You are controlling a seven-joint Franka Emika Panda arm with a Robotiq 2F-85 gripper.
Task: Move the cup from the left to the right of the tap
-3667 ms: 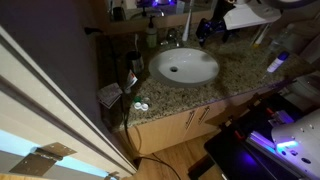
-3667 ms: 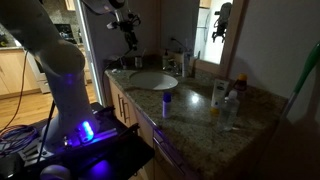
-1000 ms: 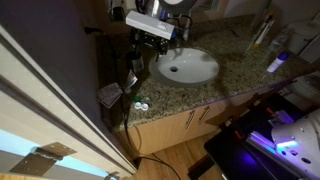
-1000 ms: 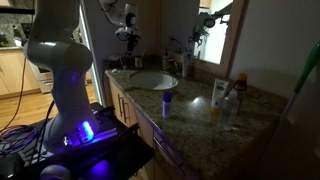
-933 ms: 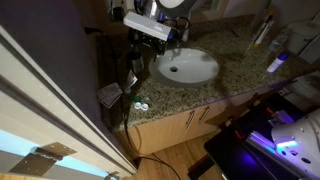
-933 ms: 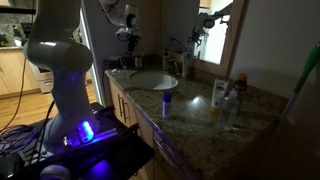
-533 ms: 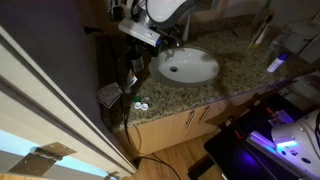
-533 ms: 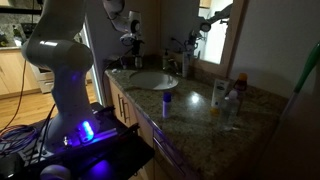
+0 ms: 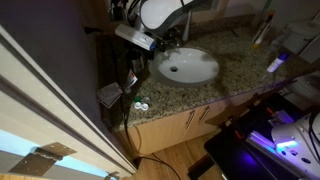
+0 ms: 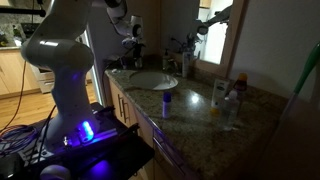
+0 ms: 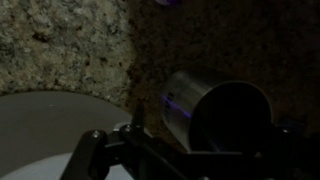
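In the wrist view one finger is beside the cup's shiny side and the other is across the cup's opening, so it is time to close my gripper on the cup's side now.
In the wrist view a shiny metal cup (image 11: 215, 115) with a dark mouth stands on the speckled granite counter, just past the white basin's (image 11: 45, 130) rim. My gripper (image 11: 205, 150) is open, with its dark fingers on either side of the cup and close to it. In both exterior views the gripper (image 9: 150, 44) (image 10: 137, 45) hangs low over the back corner of the counter beside the basin (image 9: 185, 68) (image 10: 152, 80). The arm partly hides the cup and the chrome tap in the exterior views.
Bottles stand on the counter (image 10: 222, 100), along with a small blue-topped container (image 10: 167, 102). A box and small round items (image 9: 140, 106) lie near the counter's front corner. A mirror and wall stand behind the basin. A white door frame (image 9: 60, 90) borders the counter's end.
The arm has come lower beside the basin. The gripper now sits above the cup.
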